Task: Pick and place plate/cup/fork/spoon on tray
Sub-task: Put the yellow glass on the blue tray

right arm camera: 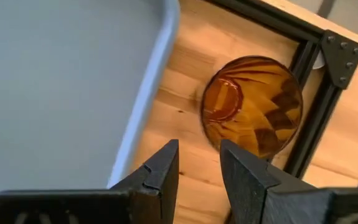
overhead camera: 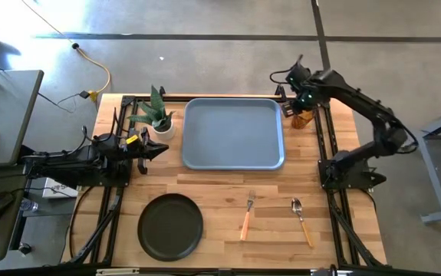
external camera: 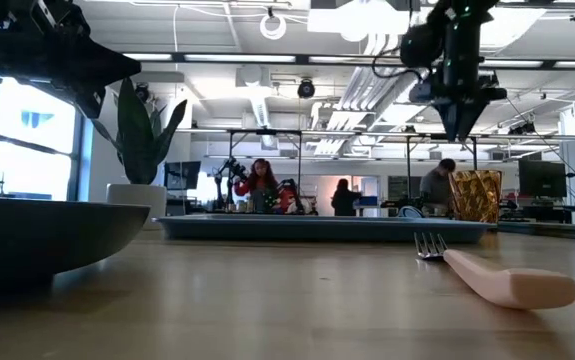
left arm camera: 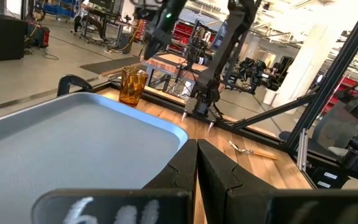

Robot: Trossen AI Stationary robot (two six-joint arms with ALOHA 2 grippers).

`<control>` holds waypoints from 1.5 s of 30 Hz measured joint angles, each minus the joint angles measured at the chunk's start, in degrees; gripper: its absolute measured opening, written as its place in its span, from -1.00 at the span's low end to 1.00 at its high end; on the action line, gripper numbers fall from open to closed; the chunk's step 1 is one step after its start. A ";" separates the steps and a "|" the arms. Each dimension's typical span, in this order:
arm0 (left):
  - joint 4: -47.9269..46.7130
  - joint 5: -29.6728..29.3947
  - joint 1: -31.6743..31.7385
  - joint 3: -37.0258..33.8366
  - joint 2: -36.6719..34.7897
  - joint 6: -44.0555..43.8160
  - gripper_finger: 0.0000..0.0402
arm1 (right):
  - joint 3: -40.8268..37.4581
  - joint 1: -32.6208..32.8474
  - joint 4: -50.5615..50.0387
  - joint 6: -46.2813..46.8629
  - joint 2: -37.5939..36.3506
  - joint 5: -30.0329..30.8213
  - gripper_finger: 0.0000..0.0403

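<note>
The robot's right gripper will next take the amber cup by its open rim and pick it up, to put it on the blue-grey tray.
The amber cup stands upright on the wood just right of the blue-grey tray, at the table's far right; it also shows in the right wrist view. My right gripper hovers above it, pointing down, fingers a little apart and empty. My left gripper waits shut by the tray's left edge. The dark plate, the fork and the spoon lie flat on the table near its front edge.
A white pot with a green plant stands at the tray's far left corner. Black frame rails run along the table's left and right sides, close to the cup. The right arm's base stands right of the tray.
</note>
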 joint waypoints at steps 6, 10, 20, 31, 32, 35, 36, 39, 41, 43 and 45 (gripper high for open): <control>0.00 0.00 0.00 0.00 0.00 0.01 -0.98 | 0.00 -1.92 0.50 -2.93 5.05 -0.07 -0.46; 0.00 -0.12 -0.01 0.00 -0.01 -0.02 -0.98 | 0.00 -2.91 0.79 -4.17 7.95 -0.08 -0.46; 0.00 -2.91 0.01 0.00 0.01 0.00 -0.98 | -0.01 -2.90 1.71 -6.57 13.18 0.48 -0.46; -0.06 -3.04 0.01 0.00 0.00 0.00 -0.98 | -0.02 -3.27 1.74 -5.74 16.39 0.52 -0.51; -0.07 -3.04 -0.01 0.00 -0.01 0.02 -0.98 | -0.02 -3.25 1.84 -5.50 16.39 0.54 -0.55; -0.07 -3.04 0.01 0.00 -0.01 0.02 -0.98 | -0.02 -3.35 1.81 -5.07 16.39 0.54 -0.71; -0.09 -3.04 0.01 0.00 -0.01 0.02 -0.98 | -0.02 -3.37 1.80 -5.06 16.39 0.56 -0.78; -0.11 -3.03 0.01 0.00 0.01 0.02 -0.98 | -0.02 -3.38 1.76 -5.08 16.39 0.55 -0.95; -0.11 -3.02 0.00 0.00 0.00 0.04 -0.98 | -0.02 -3.38 1.79 -4.92 16.39 0.76 -0.96; -0.13 -3.02 0.01 0.00 0.01 0.04 -0.98 | -0.02 -3.38 1.71 -4.51 16.39 1.01 -0.95; -0.13 -3.02 0.01 0.00 0.01 0.04 -0.98 | -0.02 -3.38 1.03 -4.46 16.39 1.09 -0.97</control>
